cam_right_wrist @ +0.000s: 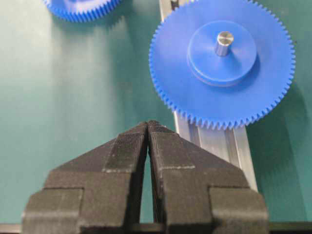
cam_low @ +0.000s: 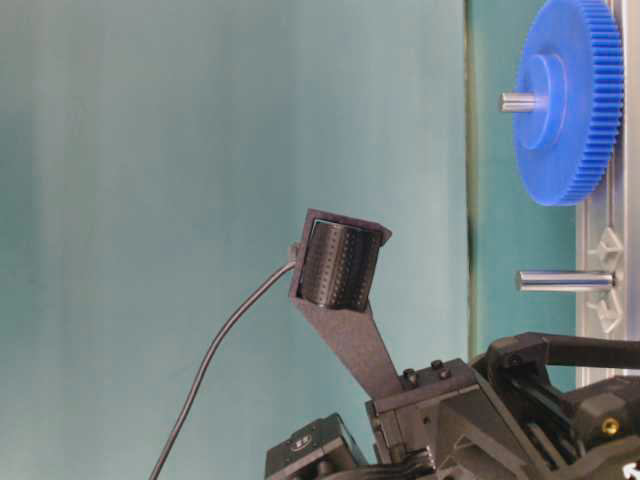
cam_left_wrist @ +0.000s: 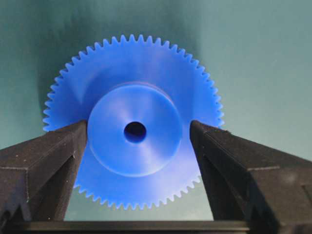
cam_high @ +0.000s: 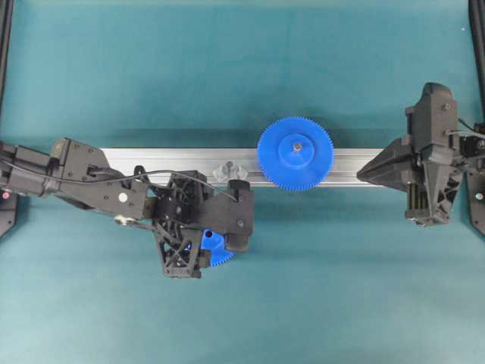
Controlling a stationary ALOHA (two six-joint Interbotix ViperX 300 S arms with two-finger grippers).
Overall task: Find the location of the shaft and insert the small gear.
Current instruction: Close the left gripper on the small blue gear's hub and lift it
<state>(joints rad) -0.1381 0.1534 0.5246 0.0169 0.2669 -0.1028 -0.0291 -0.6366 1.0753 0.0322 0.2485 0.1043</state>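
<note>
The small gear needs to go onto the shaft, so my left gripper should grab the small gear by its raised middle (cam_left_wrist: 134, 146) next.
The small gear (cam_left_wrist: 134, 131) lies flat on the green mat, hub up, its dark centre hole showing. My left gripper (cam_left_wrist: 138, 132) is open and straddles the hub. Its left finger sits at the hub's edge and a small gap remains on the right. From overhead, only a blue toothed sliver of the small gear (cam_high: 221, 250) shows under the left gripper (cam_high: 221, 236). The shaft (cam_low: 560, 281) stands bare on its silvery bracket (cam_high: 229, 171) on the rail, just beyond the left gripper. My right gripper (cam_right_wrist: 147, 125) is shut and empty, near the rail's right end (cam_high: 365, 172).
A larger blue gear (cam_high: 295, 153) sits on its own metal pin (cam_right_wrist: 224, 42) on the aluminium rail (cam_high: 151, 161), to the right of the shaft. Green mat surrounds the rail. Black frame posts stand at the left and right edges.
</note>
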